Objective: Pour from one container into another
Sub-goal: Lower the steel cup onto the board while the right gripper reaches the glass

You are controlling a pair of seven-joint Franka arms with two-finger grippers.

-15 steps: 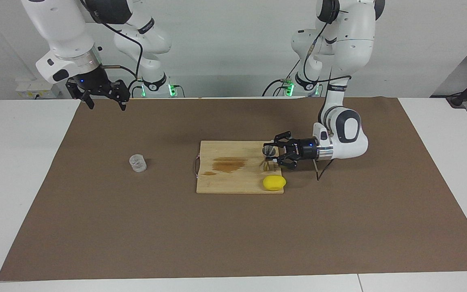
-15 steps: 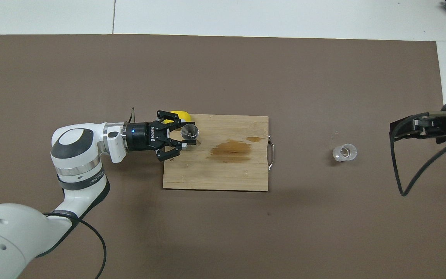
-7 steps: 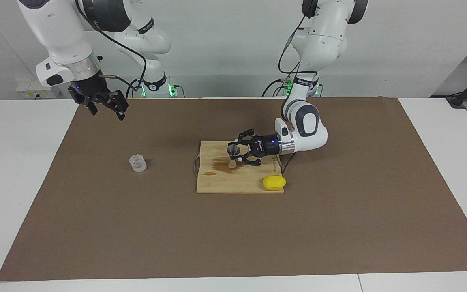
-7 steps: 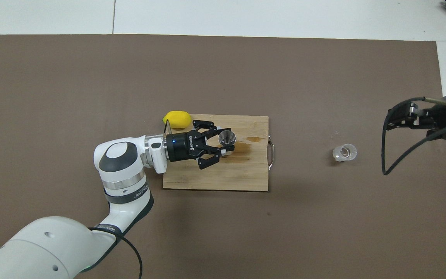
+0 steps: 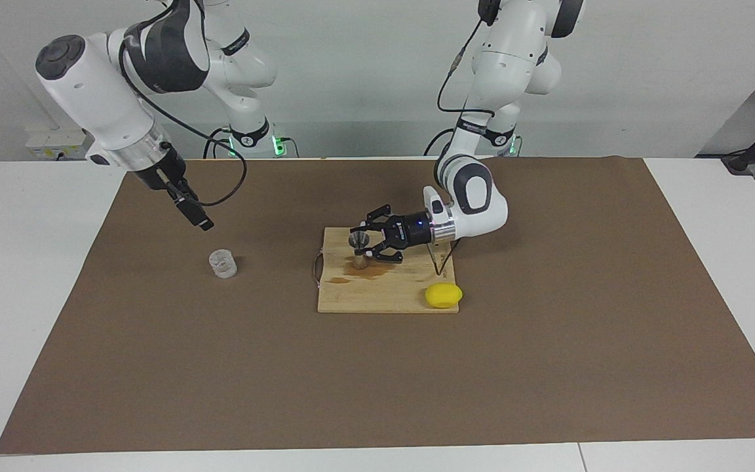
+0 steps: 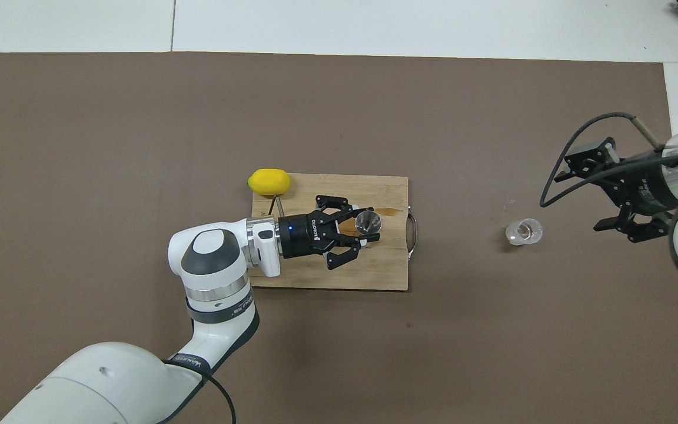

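The left gripper needs to let go of the upright jigger now, as the jigger stands low over the cutting board, well inside the board's edges.
The grey metal jigger (image 5: 359, 250) is upright at the cutting board's (image 5: 384, 300) end nearest the right arm; whether its base touches the wood I cannot tell. My left gripper (image 5: 364, 248) reaches in sideways and is shut on the jigger's waist. The jigger (image 6: 368, 222) and the left gripper (image 6: 366, 227) also show in the overhead view. The small clear glass cup (image 5: 223, 263) stands alone on the brown mat, toward the right arm's end; it also shows in the overhead view (image 6: 524, 231). My right gripper (image 5: 199, 219) hangs open and empty in the air beside the glass, not touching it (image 6: 586, 197).
A yellow lemon (image 5: 444, 295) lies at the board's corner toward the left arm's end, farther from the robots. A brown wet stain (image 6: 383, 211) marks the board (image 6: 315, 277) by the jigger. A brown mat (image 5: 377, 380) covers the table.
My left gripper has carried the jigger along the board toward the right arm's end. My right gripper has turned and come down toward the glass cup.
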